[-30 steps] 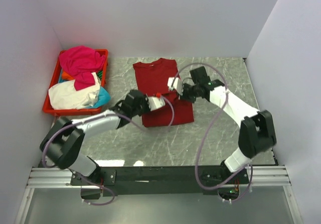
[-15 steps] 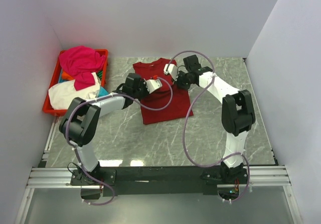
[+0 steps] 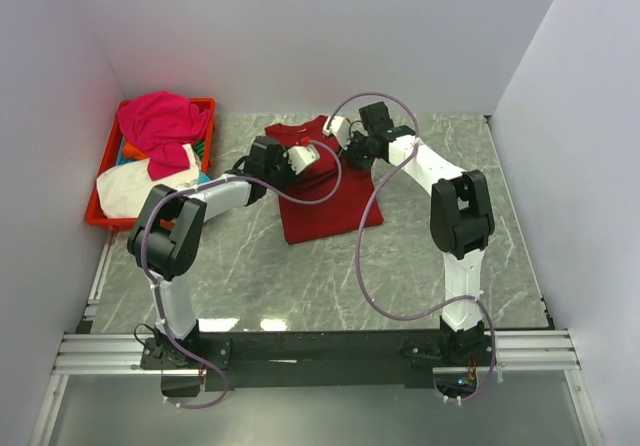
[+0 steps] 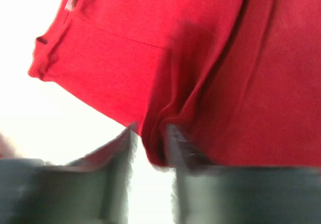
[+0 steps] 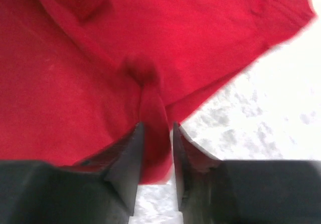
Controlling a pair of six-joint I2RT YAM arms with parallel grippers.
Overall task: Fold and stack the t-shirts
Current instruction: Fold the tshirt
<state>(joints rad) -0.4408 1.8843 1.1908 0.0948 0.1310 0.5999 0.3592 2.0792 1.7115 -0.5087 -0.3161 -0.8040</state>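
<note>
My right gripper should let go of the dark red t-shirt's fold [image 5: 157, 144] next, at the t-shirt's outer edge opposite my left gripper, so it can go on to grip the t-shirt's bottom corner.
The dark red t-shirt [image 3: 330, 196] lies folded on the marble table, collar end toward the back wall. Both grippers sit over its far end. My left gripper [image 3: 308, 154] is at the far left part, my right gripper [image 3: 340, 131] at the shirt's right edge. In the left wrist view the left gripper [image 4: 151, 128] has its jaws parted, with a fold of the red shirt [image 4: 175, 48] loose between them and a gap beside it. In the right wrist view the right gripper [image 5: 158, 126] is parted around a ridge of the same shirt [image 5: 75, 83].
A red crate [image 3: 206, 106] stands at the back left. It holds a magenta shirt [image 3: 160, 121], a cream-white one [image 3: 135, 191], a cyan one [image 3: 205, 191] and a bit of orange [image 3: 135, 151]. White walls close in on three sides.
Both grippers have carried the red cloth from mid-shirt toward the collar end at the back. Their jaws, shut on the cloth before, have parted.
</note>
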